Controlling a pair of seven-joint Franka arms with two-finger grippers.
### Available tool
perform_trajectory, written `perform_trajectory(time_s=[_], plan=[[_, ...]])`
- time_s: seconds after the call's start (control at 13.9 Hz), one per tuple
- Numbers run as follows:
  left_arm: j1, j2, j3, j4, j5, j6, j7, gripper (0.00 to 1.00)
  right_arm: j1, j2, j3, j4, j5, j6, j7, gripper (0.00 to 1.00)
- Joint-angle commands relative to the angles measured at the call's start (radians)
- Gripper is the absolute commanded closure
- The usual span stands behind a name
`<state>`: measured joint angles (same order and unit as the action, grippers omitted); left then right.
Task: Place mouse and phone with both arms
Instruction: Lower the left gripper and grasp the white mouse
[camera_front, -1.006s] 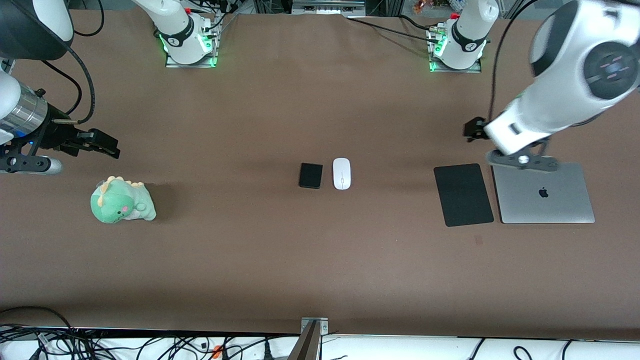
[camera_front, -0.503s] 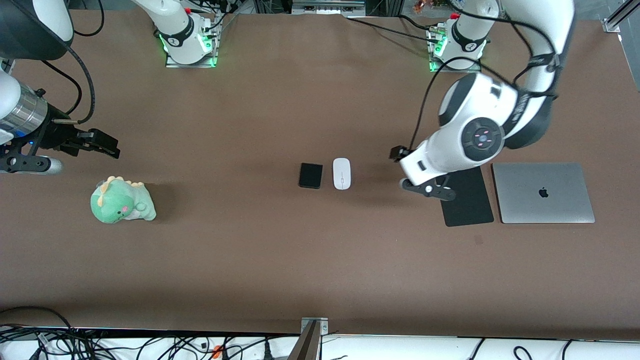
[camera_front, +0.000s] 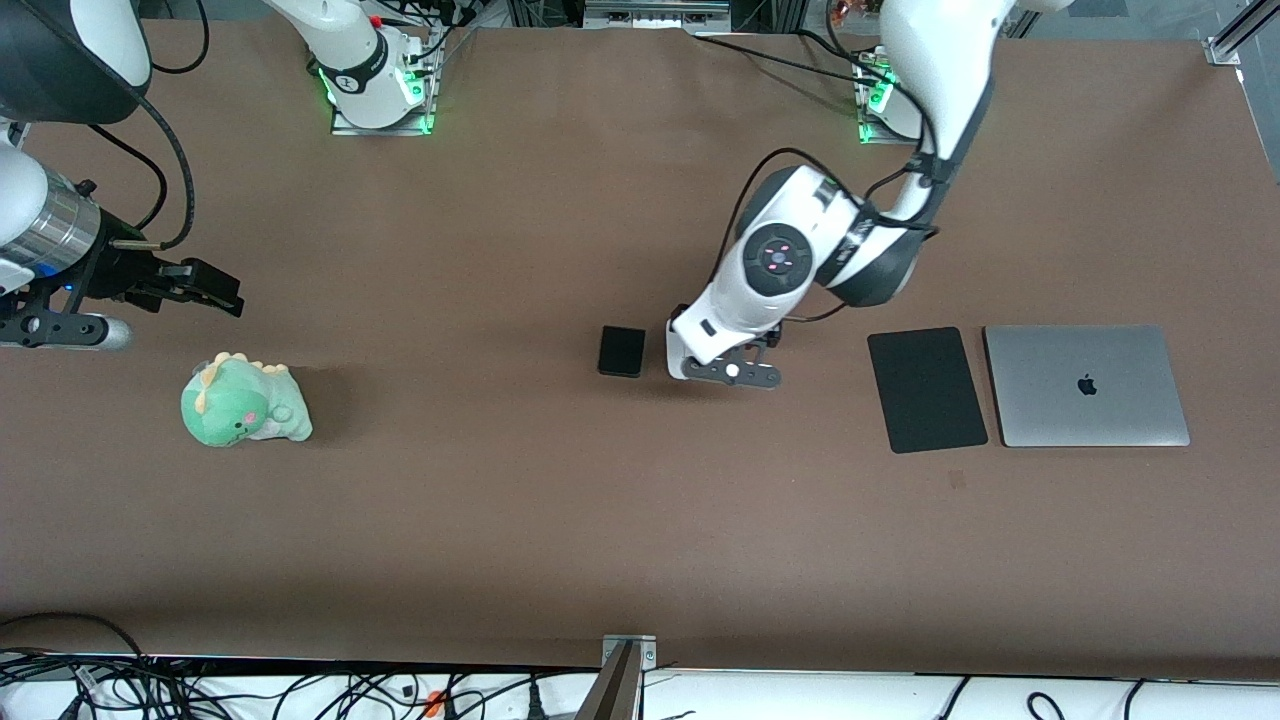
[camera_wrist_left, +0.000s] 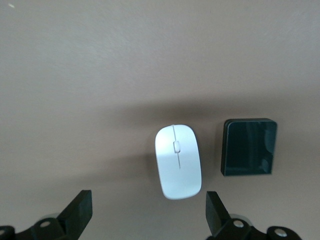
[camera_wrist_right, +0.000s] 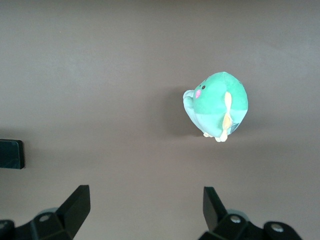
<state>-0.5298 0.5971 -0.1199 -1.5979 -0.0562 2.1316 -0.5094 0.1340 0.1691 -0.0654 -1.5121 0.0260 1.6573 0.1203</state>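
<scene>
My left gripper takes hold of the white mouse by its long side edges next, to place it on the black mouse pad (camera_front: 926, 390).
The white mouse (camera_wrist_left: 177, 161) lies on the brown table beside the black phone (camera_wrist_left: 248, 146), both in the left wrist view. In the front view the phone (camera_front: 621, 351) shows at the table's middle, and the left arm's hand hides the mouse. My left gripper (camera_wrist_left: 148, 210) is open and empty above the table, with the mouse just ahead of its fingertips. My right gripper (camera_front: 205, 287) is open and empty and waits near the right arm's end of the table. The right wrist view shows its open gripper (camera_wrist_right: 145, 207) and an edge of the phone (camera_wrist_right: 11, 154).
A green plush dinosaur (camera_front: 243, 401) lies below the right gripper and shows in the right wrist view (camera_wrist_right: 218, 106). A flat black mouse pad (camera_front: 926, 389) and a closed silver laptop (camera_front: 1086, 384) lie side by side toward the left arm's end.
My left arm has swung from over the laptop, past the mouse pad, to the table's middle, and now covers the mouse. The right arm has not moved.
</scene>
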Motion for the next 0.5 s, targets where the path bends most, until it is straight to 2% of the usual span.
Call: perform_trajectory(time_s=[0.0, 0.14, 0.43], plan=[[-0.053, 0.004, 0.014, -0.101, 0.076, 0.159, -0.136, 0.0, -0.001, -0.002, 0.003, 0.001, 0.008, -0.011, -0.008, 0.0], [-0.071, 0.024, 0.014, -0.154, 0.091, 0.284, -0.169, 0.0, -0.001, -0.002, 0.003, 0.001, 0.008, -0.011, -0.01, 0.0], [-0.076, 0.052, 0.016, -0.177, 0.108, 0.366, -0.17, 0.0, 0.001, -0.002, 0.003, 0.0, -0.003, -0.011, -0.013, 0.0]])
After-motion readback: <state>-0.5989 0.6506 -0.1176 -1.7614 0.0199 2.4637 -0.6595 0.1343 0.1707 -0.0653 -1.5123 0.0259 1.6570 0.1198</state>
